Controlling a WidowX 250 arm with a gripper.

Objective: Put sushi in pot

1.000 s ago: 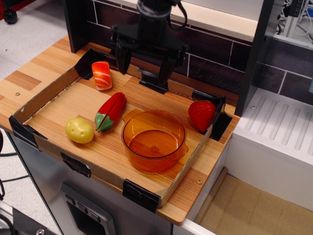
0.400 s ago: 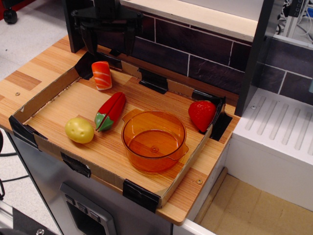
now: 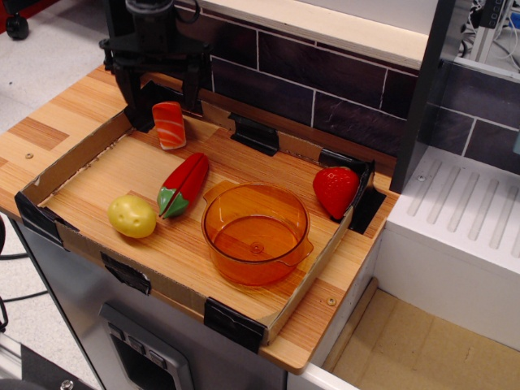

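My gripper needs to put the sushi in the translucent orange pot (image 3: 255, 232), so it should grab the long sides of the sushi (image 3: 169, 124) next.
The sushi (image 3: 169, 124), orange with white stripes on a white rice block, stands in the far left corner of the cardboard tray. The translucent orange pot (image 3: 255, 232) sits empty at the tray's near right side. My black gripper (image 3: 161, 101) hangs open just above and behind the sushi, its two fingers spread to either side of the sushi's top. It holds nothing.
A red chili pepper (image 3: 184, 185) lies between the sushi and the pot. A yellow potato (image 3: 132, 216) sits at the near left, a red strawberry (image 3: 335, 192) at the far right. The tray's low cardboard wall (image 3: 77, 154) rings everything. A dark brick wall (image 3: 325, 89) stands behind.
My gripper has moved left from above the tray's back middle to over the sushi, and it has come lower. The toys and the pot have not moved.
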